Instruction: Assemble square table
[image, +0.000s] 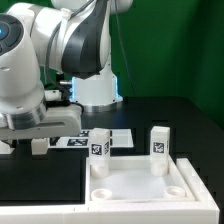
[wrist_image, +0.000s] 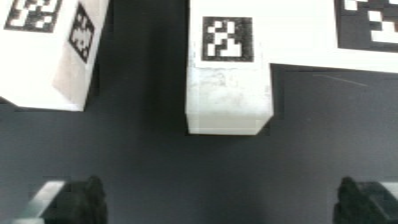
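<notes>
Next, my gripper takes hold of the white leg by its tagged section (wrist_image: 228, 40) to fit another leg onto the square tabletop.
The white square tabletop (image: 133, 189) lies tray side up at the exterior view's lower right. Two white legs stand upright in its far corners, one at the left (image: 99, 147) and one at the right (image: 160, 142). My gripper (image: 24, 136) hangs low over the black table at the exterior view's left. In the wrist view it (wrist_image: 221, 205) is open and empty, with its dark fingertips (wrist_image: 71, 200) wide apart. Two more tagged white legs lie on the table beyond the fingertips, one between them (wrist_image: 228, 88) and one off to the side (wrist_image: 50, 60).
The marker board (image: 112, 137) lies flat behind the tabletop; a tagged white corner (wrist_image: 368, 30) in the wrist view may be part of it. A long white border rail (image: 40, 214) runs along the table's front edge. The arm's white base (image: 98, 92) stands behind.
</notes>
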